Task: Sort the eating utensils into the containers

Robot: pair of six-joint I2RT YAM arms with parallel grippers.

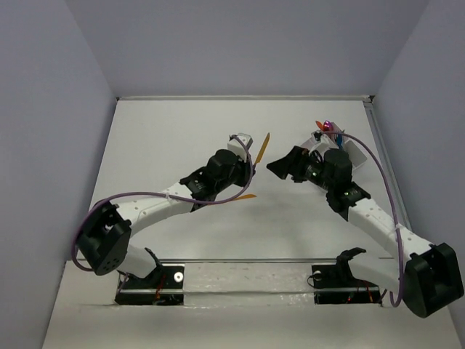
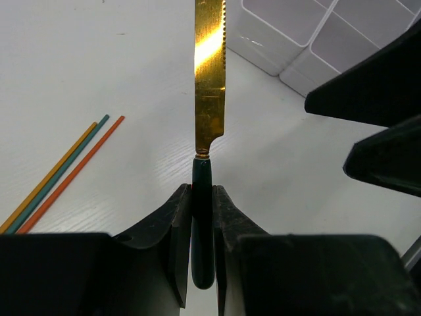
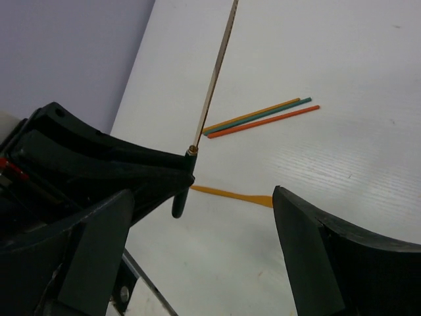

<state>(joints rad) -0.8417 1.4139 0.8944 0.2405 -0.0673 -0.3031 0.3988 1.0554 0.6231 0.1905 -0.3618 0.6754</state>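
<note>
The knife's dark handle needs to stay free to go into the container, so next I should use my right gripper to grab the knife by its gold blade near the handle.
A knife with a gold serrated blade and a dark handle is clamped between my left gripper's fingers, blade pointing away from the wrist. From above, the knife sticks out of the left gripper toward the far side of the table. My right gripper stands wide open just to its right, nothing between its fingers. The white divided container sits behind the right gripper with red, pink and blue utensils standing in it. An orange utensil lies flat on the table.
Three thin sticks, yellow, teal and orange, lie side by side on the table left of the knife. The container's compartments show at the upper right of the left wrist view. Grey walls enclose the table.
</note>
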